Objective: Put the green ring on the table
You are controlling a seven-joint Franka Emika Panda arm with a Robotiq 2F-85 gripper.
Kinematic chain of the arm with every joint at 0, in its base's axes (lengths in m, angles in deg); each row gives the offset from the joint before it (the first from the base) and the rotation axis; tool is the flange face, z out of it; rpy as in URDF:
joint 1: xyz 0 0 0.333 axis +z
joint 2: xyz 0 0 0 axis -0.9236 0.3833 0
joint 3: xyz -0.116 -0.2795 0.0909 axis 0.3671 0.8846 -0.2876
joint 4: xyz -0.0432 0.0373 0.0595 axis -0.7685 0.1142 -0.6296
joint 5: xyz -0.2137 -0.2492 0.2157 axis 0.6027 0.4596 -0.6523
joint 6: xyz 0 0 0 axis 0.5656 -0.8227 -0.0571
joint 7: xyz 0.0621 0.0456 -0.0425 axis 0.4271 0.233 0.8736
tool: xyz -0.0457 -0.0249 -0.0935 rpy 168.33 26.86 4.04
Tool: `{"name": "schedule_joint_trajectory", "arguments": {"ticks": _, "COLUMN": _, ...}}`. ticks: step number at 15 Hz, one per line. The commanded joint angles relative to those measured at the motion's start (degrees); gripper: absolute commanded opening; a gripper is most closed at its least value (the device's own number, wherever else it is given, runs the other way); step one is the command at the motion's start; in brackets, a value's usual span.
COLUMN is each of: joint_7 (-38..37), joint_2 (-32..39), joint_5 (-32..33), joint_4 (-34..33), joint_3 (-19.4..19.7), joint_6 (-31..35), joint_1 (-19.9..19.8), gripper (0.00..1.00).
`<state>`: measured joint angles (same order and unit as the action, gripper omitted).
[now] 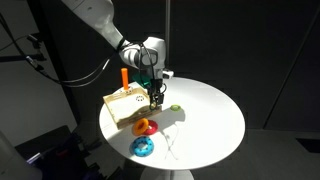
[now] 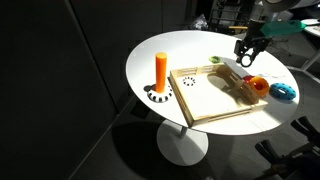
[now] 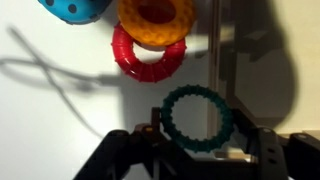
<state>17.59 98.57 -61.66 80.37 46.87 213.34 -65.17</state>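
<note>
My gripper should move the ring about 6 cm back toward my base and about 2 cm down toward the white table before it opens, because the ring hangs short of the table and would fall across the board's edge now.
The dark green ring (image 3: 197, 120) sits between my gripper's (image 3: 203, 142) two fingers in the wrist view. The fingers are closed in on its sides, the left one touching it. The ring hangs over the line where the wooden tray's edge meets the white table (image 3: 60, 120). In both exterior views my gripper (image 1: 155, 98) (image 2: 245, 57) is low over the tray's edge on the round white table (image 1: 215, 120) (image 2: 190, 48). The ring itself is too small and dark to make out there.
A tan wooden tray lies on the table (image 1: 125, 105) (image 2: 215, 100), with an orange peg (image 1: 124, 77) (image 2: 160, 70) standing beside it. An orange ring (image 1: 145, 126) (image 2: 258, 87) (image 3: 157, 18) lies on a red ring (image 3: 148, 62), with a blue ring (image 1: 143, 148) (image 2: 285, 92) beyond. A pale yellow-green circle (image 1: 176, 108) (image 2: 216, 61) lies nearby.
</note>
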Motion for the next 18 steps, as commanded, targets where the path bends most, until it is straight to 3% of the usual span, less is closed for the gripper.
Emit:
{"name": "schedule_joint_trajectory", "arguments": {"ticks": 1, "joint_7": -1.6, "joint_2": -3.6, "joint_5": 3.0, "joint_4": 4.8, "joint_3": 1.5, "joint_6": -0.2, "joint_1": -0.8, "gripper": 0.45}}
{"name": "schedule_joint_trajectory", "arguments": {"ticks": 7, "joint_7": -1.7, "joint_2": -3.2, "joint_5": 5.2, "joint_4": 8.0, "joint_3": 2.8, "joint_6": 2.3, "joint_1": -1.5, "gripper": 0.45}}
{"name": "schedule_joint_trajectory", "arguments": {"ticks": 8, "joint_7": -1.5, "joint_2": -3.1, "joint_5": 5.0, "joint_4": 8.3, "joint_3": 2.7, "joint_6": 2.2, "joint_1": -1.6, "gripper": 0.55}}
{"name": "schedule_joint_trajectory", "arguments": {"ticks": 9, "joint_7": -1.3, "joint_2": -3.0, "joint_5": 4.8, "joint_4": 8.4, "joint_3": 2.5, "joint_6": 2.0, "joint_1": -1.6, "gripper": 0.92}}
{"name": "schedule_joint_trajectory", "arguments": {"ticks": 12, "joint_7": -1.1, "joint_2": -2.9, "joint_5": 4.7, "joint_4": 8.8, "joint_3": 2.2, "joint_6": 1.6, "joint_1": -1.5, "gripper": 1.0}}
{"name": "schedule_joint_trajectory", "arguments": {"ticks": 18, "joint_7": 2.7, "joint_2": -4.1, "joint_5": 1.7, "joint_4": 8.2, "joint_3": -0.3, "joint_6": -1.9, "joint_1": -2.7, "gripper": 1.0}}
